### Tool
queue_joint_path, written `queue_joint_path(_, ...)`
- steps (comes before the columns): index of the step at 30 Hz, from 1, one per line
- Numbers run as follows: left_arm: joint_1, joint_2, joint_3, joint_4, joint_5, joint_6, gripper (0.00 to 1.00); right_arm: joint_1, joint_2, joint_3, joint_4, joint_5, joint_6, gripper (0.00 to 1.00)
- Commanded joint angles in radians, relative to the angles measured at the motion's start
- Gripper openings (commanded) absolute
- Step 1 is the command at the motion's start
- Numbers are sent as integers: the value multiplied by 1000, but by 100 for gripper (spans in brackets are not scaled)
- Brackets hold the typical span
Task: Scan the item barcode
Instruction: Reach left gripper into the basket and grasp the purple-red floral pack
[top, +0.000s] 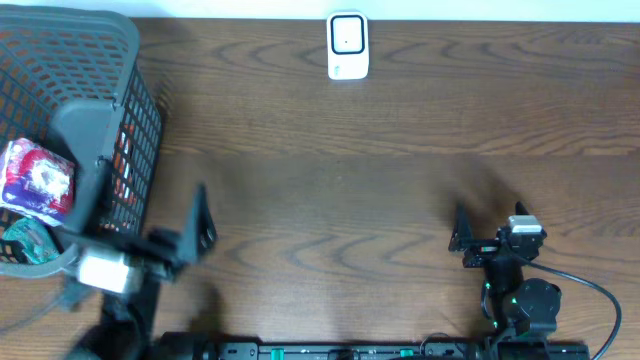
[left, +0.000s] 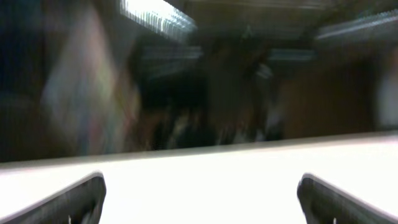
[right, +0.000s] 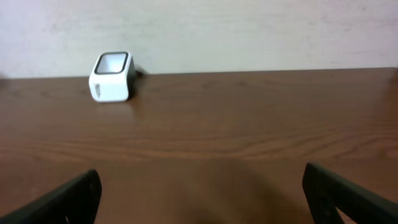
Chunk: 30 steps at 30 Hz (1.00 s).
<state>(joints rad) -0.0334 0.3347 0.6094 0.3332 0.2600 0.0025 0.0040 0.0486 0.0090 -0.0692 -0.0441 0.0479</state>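
Observation:
The left gripper grips the red, white and blue packet (top: 38, 180) next by the packet's edge away from the basket's handle, to lift it out of the basket and lay it on the table.
A white barcode scanner (top: 347, 46) stands at the table's far edge; the right wrist view has it far off to the left (right: 112, 76). A red, white and blue packet (top: 38, 180) lies in the grey basket (top: 100, 40) at the left, with a teal item (top: 25, 240) below it. My left gripper (top: 205, 215) is open and empty just right of the basket. Its wrist view is blurred, and its fingers (left: 74, 199) stand wide over a white blur. My right gripper (top: 462, 235) is open and empty at the near right, with its fingers (right: 336, 193) wide over bare wood.
The basket's smooth grey floor shows inside it, close to my left arm. The brown wooden table (top: 340, 190) stretches between the two arms and back to the scanner. A black cable (top: 590, 290) loops beside the right arm's base.

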Motion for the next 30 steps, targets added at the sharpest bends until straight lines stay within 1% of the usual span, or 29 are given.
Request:
queue_joint_path(1,7,354,455,-380,-322,193,97,-17,-4,-3,-5,9,0,99)
queue_joint_path(4,47,614,800,-679,-416,248,97,-18,-4,-3,-5,9,0,99)
queue_joint_path(7,132,835,1083,-880,-451,248,98,-18,-4,-3,-5,9,0,99)
queue_joint_path(9,221,971,1241,-996,-469,248,98,-18,-4,-3,-5,9,0,99)
queue_joint_path(10,315,1066,1324,-1052,-483,249,98,-18,-4,-3,-5,9,0,99)
queue_joint_path(11,367,1106,1342,-1074,-483,250,97,-18,-4,-3,-5,9,0,99)
queue_joint_path(14,481,1181,1343,-1151,-483,252,98,-18,-4,-3,-5,9,0,99)
queue_joint_path(15,529,1216,1342,-1204,-483,252,98,-18,-4,-3,-5,9,0,99)
queue_joint_path(18,607,1269,1319,-1281,-482,253,98,-17,-4,-3,-5,9,0,99)
queue_joint_path(21,656,1303,1262,-1318,-481,319,98,-18,-4,-3,-5,9,0,99)
queue_joint_path(24,669,1314,1170,-1304,-481,385,98,-17,-4,-3,-5,9,0,99)
queue_joint_path(28,669,1315,1017,-1243,-481,539,98,-17,-4,-3,-5,9,0,99)
queue_joint_path(30,671,1315,958,-1210,-481,576,98,-18,-4,-3,-5,9,0,99)
